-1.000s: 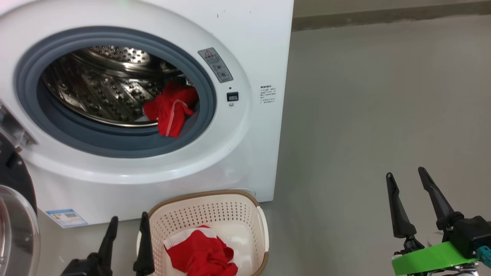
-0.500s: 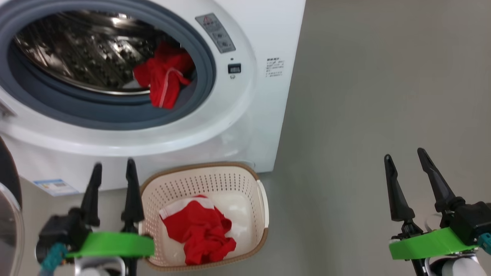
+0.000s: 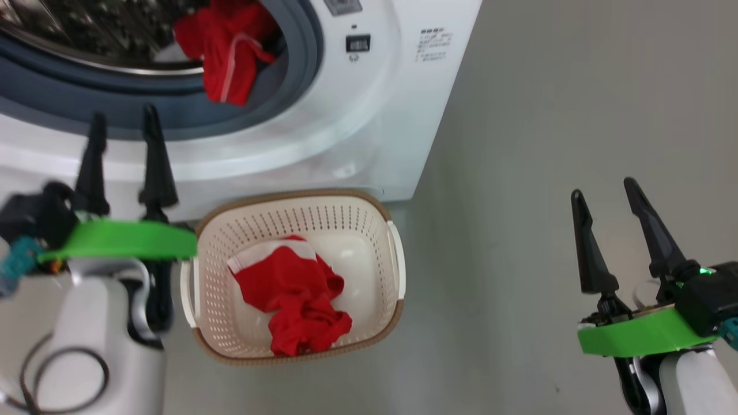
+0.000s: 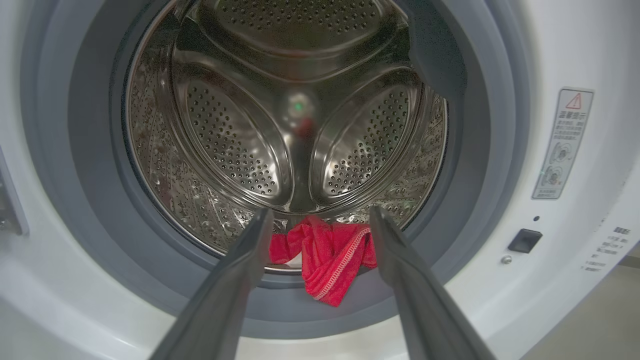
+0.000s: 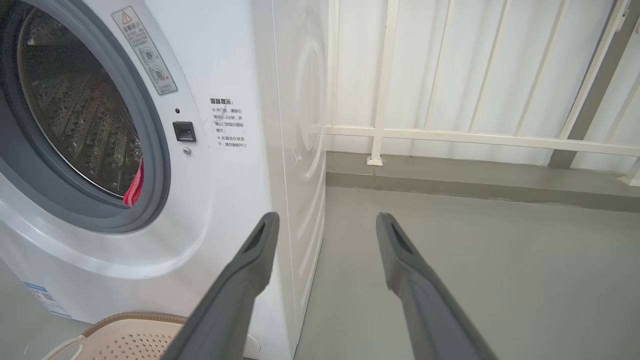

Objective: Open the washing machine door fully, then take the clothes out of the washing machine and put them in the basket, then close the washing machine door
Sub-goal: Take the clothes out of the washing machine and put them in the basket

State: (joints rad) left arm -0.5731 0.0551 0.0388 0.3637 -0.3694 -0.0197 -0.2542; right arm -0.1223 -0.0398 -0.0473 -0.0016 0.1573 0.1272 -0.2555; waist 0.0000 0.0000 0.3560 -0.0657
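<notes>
The laundry needs to go into the basket (image 3: 398,271), so the robot's left gripper should next grab the red garment over the gasket by its bunched red fold (image 3: 232,59).
The white washing machine (image 3: 369,121) stands open, and a red garment (image 3: 228,46) hangs over its grey gasket at the drum's lower right. That garment (image 4: 325,255) lies straight ahead of my left gripper (image 4: 320,217), which is open and empty in front of the drum. In the head view my left gripper (image 3: 124,118) points at the machine's front, left of the basket (image 3: 398,271). Another red garment with white trim (image 3: 288,294) lies in the basket. My right gripper (image 3: 602,187) hangs open and empty over the floor at the right. The door is out of view.
Grey floor (image 3: 576,115) spreads to the right of the machine. A white railing (image 5: 450,135) on a low kerb stands behind it. The basket's rim (image 5: 130,320) shows at the machine's foot in the right wrist view.
The head camera has tilted down, so the machine slid up the picture. My left gripper has risen from beside the basket toward the drum opening. The right gripper stays open.
</notes>
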